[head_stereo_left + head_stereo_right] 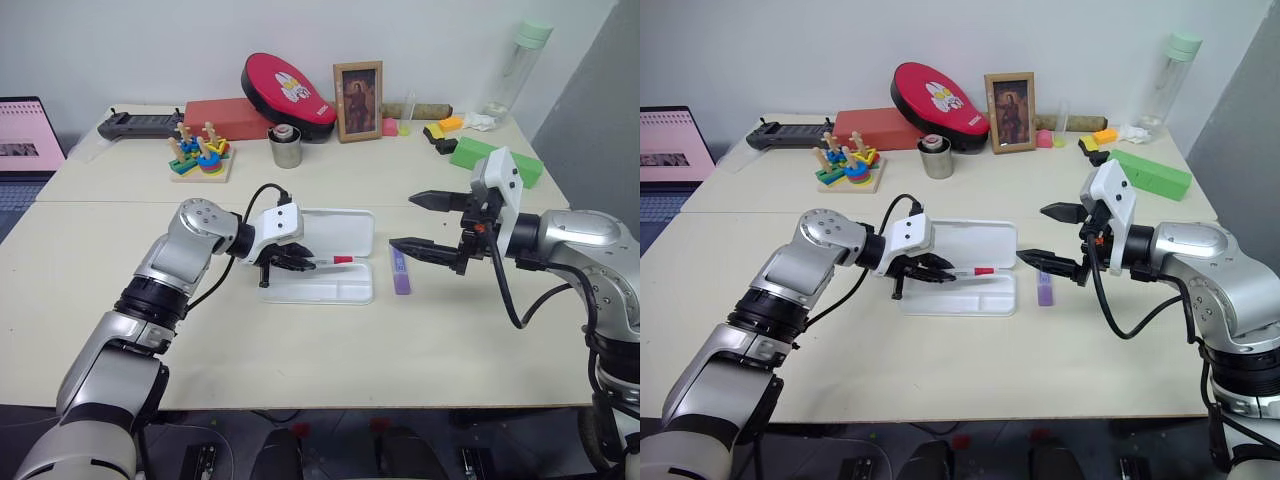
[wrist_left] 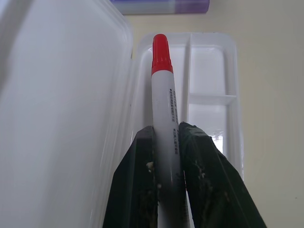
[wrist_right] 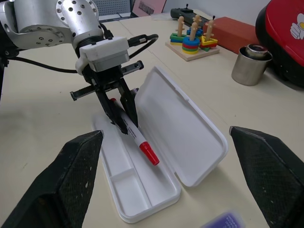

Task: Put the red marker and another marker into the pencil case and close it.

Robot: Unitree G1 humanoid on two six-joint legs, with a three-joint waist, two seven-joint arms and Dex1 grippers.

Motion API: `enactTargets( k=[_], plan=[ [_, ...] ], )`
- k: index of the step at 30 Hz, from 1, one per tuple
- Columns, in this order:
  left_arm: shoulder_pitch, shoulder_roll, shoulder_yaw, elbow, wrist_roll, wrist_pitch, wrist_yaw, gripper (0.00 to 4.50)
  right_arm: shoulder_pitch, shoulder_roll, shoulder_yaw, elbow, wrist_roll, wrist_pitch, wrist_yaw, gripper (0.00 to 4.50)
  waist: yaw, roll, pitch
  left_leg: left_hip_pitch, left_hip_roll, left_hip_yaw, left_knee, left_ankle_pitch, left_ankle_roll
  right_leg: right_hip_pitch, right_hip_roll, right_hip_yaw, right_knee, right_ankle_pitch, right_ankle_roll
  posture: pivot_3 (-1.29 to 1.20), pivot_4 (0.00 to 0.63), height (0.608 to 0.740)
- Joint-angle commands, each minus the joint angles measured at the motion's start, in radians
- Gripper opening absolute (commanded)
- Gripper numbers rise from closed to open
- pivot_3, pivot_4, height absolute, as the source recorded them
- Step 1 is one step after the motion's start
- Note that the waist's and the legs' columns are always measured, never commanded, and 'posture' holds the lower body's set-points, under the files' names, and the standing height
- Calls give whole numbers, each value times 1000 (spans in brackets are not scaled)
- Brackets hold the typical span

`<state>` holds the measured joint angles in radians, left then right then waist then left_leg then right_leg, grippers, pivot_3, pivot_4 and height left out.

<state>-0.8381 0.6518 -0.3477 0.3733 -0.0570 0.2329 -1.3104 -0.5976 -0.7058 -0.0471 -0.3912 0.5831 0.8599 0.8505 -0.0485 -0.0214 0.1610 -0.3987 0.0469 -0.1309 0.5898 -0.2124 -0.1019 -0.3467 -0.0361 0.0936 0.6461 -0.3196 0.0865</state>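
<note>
The red marker [image 2: 164, 88] is held just above the long compartment [image 2: 142, 102], lined up with it, so it is now time for my left gripper to open and let it drop in.
The white pencil case [image 1: 335, 228] lies open at the table's middle, its lid leaning back and its tray [image 1: 330, 290] toward me. My left gripper [image 1: 302, 263] is shut on the white barrel of the red marker [image 1: 338, 260], holding it low over the tray with the red cap [image 2: 161, 52] pointing right along the long compartment. The purple marker [image 1: 401, 270] lies flat on the table just right of the case. My right gripper [image 1: 403, 221] hangs open above it, holding nothing, its fingers spread wide and pointing left toward the case.
A green block [image 1: 495, 160] lies at the back right. A metal cup [image 1: 285, 146], a wooden stacking toy [image 1: 200, 155], a framed picture [image 1: 357, 100], a red pad [image 1: 288, 95] and a bottle [image 1: 520, 65] stand along the back. A laptop [image 1: 25, 135] is at far left.
</note>
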Motion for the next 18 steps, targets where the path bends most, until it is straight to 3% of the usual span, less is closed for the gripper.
enactTargets(
  k=[1,9,11,18],
  plan=[
    [-10,-7,15,-24,10,-5,1,433,-1,-13,-29,-41,25,-4,-11,4500,0,0,0,0,0,0,0,0,0,0,0,0,0,0,0,0,150,740],
    [-5,-13,22,-27,20,-15,9,433,-3,-14,-19,-31,31,-11,-17,4500,0,0,0,0,0,0,0,0,0,0,0,0,0,0,0,0,150,740],
    [-5,-14,23,-28,19,-12,12,1133,-3,-14,-17,-28,32,-12,-17,4500,0,0,0,0,0,0,0,0,0,0,0,0,0,0,0,0,150,740],
    [-4,-18,26,-34,15,-5,13,2315,-4,-15,-13,-21,35,-14,-19,4500,0,0,0,0,0,0,0,0,0,0,0,0,0,0,0,0,150,740]
  ],
)
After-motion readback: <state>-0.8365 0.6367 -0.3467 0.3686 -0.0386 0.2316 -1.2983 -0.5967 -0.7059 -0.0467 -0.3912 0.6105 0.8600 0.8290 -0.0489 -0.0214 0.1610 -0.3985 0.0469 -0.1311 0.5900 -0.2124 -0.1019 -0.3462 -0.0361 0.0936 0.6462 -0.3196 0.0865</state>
